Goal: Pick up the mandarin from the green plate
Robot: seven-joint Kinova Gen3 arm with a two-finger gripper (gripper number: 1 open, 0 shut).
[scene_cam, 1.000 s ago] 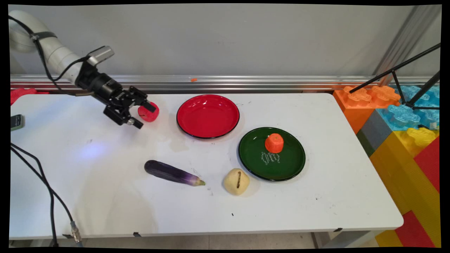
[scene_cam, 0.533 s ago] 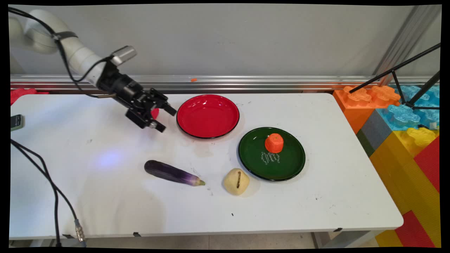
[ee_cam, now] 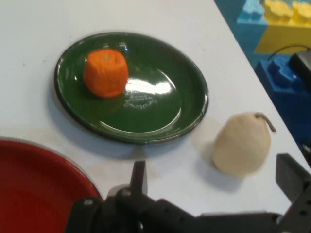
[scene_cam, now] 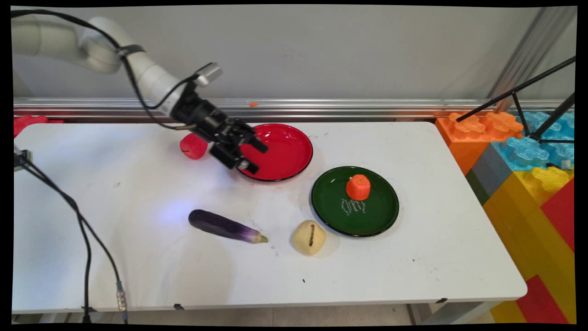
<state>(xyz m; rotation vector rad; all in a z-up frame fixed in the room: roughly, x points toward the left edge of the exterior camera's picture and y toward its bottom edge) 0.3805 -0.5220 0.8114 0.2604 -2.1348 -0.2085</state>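
My gripper will take hold of the orange by its round sides around the stem spot next, so that the orange comes off the green plate [scene_cam: 376,214].
My gripper [scene_cam: 257,158] hangs open and empty over the left part of the red plate [scene_cam: 289,149], pointing down and to the right. Just left of it on the table sits a red apple [scene_cam: 194,146], apart from the fingers. In the hand view the gripper [ee_cam: 214,177] looks past the red plate's rim [ee_cam: 34,189] at a green plate [ee_cam: 160,114] with an orange fruit [ee_cam: 105,72] on it, and at a cream pear [ee_cam: 241,144] beside that plate. In the main view the green plate [scene_cam: 376,214], the orange fruit [scene_cam: 358,187] and the pear [scene_cam: 309,237] lie to the gripper's right.
A purple eggplant [scene_cam: 225,226] lies on the table in front of the gripper. Big toy blocks [scene_cam: 528,161] and black tripod legs [scene_cam: 519,92] stand off the table's right end. Black cables [scene_cam: 82,230] hang at the left. A metal rail [scene_cam: 367,108] runs along the back.
The arm has swung right, from beside the red apple to over the red plate. The apple has stayed on the table. Nothing else moved.
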